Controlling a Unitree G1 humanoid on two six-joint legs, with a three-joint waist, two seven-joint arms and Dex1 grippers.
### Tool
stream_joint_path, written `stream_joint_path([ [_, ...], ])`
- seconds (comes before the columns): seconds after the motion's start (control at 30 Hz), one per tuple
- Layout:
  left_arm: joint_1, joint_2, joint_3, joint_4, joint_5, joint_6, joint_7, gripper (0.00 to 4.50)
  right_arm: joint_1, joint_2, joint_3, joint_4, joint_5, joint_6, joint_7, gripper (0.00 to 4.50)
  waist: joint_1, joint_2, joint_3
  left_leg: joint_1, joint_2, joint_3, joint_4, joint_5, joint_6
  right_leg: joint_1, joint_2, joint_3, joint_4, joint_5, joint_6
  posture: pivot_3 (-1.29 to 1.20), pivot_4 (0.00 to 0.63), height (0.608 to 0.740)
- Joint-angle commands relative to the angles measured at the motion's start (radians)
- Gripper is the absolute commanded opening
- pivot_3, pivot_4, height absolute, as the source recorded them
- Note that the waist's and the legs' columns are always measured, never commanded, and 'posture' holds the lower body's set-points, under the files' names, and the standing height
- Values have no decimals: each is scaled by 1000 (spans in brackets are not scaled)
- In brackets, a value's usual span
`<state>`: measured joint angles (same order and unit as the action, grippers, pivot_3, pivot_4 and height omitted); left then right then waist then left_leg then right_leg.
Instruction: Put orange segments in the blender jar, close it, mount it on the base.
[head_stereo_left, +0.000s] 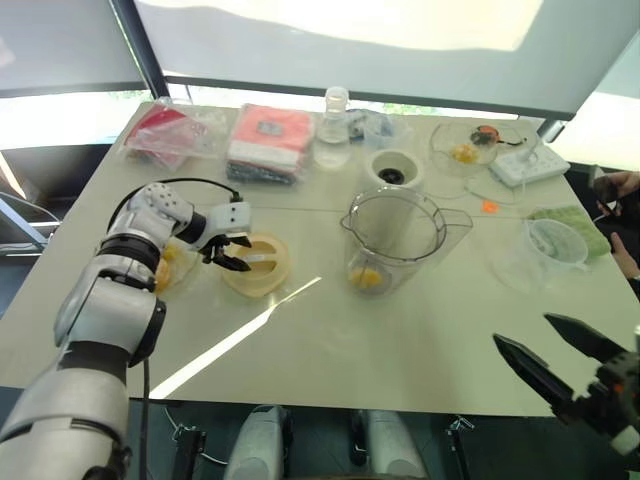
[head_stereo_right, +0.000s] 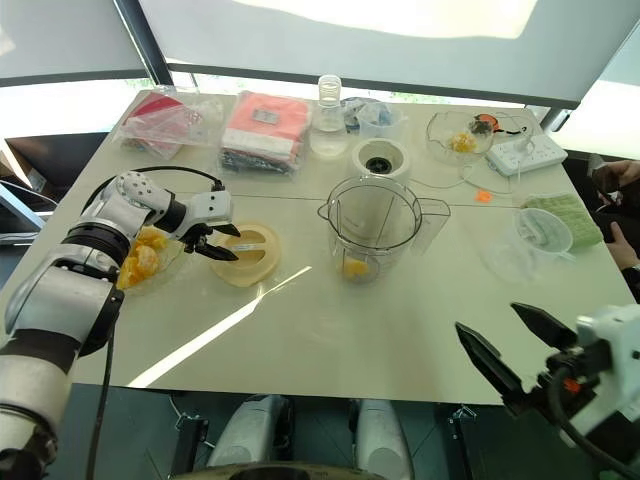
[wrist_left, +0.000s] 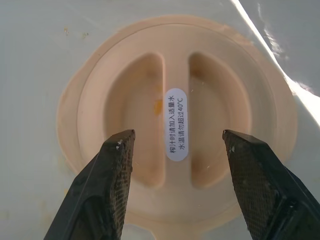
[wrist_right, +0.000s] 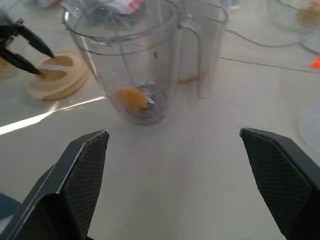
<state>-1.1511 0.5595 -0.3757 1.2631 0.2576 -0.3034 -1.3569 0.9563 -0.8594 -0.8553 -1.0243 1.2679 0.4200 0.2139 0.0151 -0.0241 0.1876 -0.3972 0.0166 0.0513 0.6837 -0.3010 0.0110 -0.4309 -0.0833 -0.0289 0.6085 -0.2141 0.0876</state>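
Observation:
My left gripper's fingers are still above the hollows beside the lid's centre ridge (head_stereo_left: 262, 257), so it is too early to close; it lowers, then closes.
The clear blender jar (head_stereo_left: 400, 215) stands upright mid-table with one orange segment (head_stereo_left: 366, 277) at its bottom, also seen in the right wrist view (wrist_right: 131, 98). More orange segments (head_stereo_right: 140, 258) lie in a clear dish at the left. My left gripper (wrist_left: 177, 137) is open and points down, its fingers straddling the centre ridge of the flat cream lid (wrist_left: 100, 100) without gripping it. The white base (head_stereo_left: 392, 170) with its dark socket sits behind the jar. My right gripper (head_stereo_left: 522, 332) hangs open and empty near the table's front right, facing the jar.
Plastic packets (head_stereo_left: 265, 140) and a glass flask (head_stereo_left: 334, 130) line the back edge. A clear bowl (head_stereo_left: 465, 145), a power strip (head_stereo_left: 528, 160) and a small orange square (head_stereo_left: 489, 207) are back right. A clear cup (head_stereo_left: 555, 245) and a green cloth (head_stereo_left: 575, 222) sit right. A person's hand (head_stereo_left: 620, 190) shows at the right edge.

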Motion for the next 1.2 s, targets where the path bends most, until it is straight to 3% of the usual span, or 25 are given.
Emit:
stream_joint_path([
  [0.03,-7,-5,2,8,28,-26,5,2900,-28,-51,50,-23,30,-54,-71,4423,2,0,0,0,0,0,0,0,0,0,0,0,0,0,0,0,150,740],
  [0.27,8,-32,10,32,59,20,40,2900,-106,-110,185,-23,11,-90,-159,4423,0,-1,-1,-2,0,-1,1,0,1,-1,1,-1,0,0,1,0,150,740],
  [0.5,20,-104,-3,48,96,65,143,2900,-221,-126,237,-23,3,-39,-218,4423,1,-3,-2,-1,0,-2,3,0,1,1,1,0,2,0,1,0,150,740],
  [0.6,28,-105,-37,50,144,46,203,2085,-261,-123,244,-23,6,-17,-235,4500,1,-3,-3,4,0,-1,2,0,1,4,1,0,2,0,1,0,150,740],
  [0.73,31,-108,-32,55,151,48,216,328,-283,-117,249,-23,4,7,-241,4500,0,-4,-8,6,0,-1,2,0,1,6,1,0,4,0,0,0,150,740],
  [1.0,14,-91,17,32,107,6,210,278,-317,-84,262,-18,-17,54,-238,4500,0,-3,-11,7,1,-1,2,0,1,6,1,0,4,1,-1,0,150,740],
  [1.2,-226,-50,114,0,26,123,92,278,-331,-27,257,44,-62,81,-185,4500,4,-11,-7,0,0,-2,3,0,1,1,2,-1,3,1,-1,0,150,740],
])
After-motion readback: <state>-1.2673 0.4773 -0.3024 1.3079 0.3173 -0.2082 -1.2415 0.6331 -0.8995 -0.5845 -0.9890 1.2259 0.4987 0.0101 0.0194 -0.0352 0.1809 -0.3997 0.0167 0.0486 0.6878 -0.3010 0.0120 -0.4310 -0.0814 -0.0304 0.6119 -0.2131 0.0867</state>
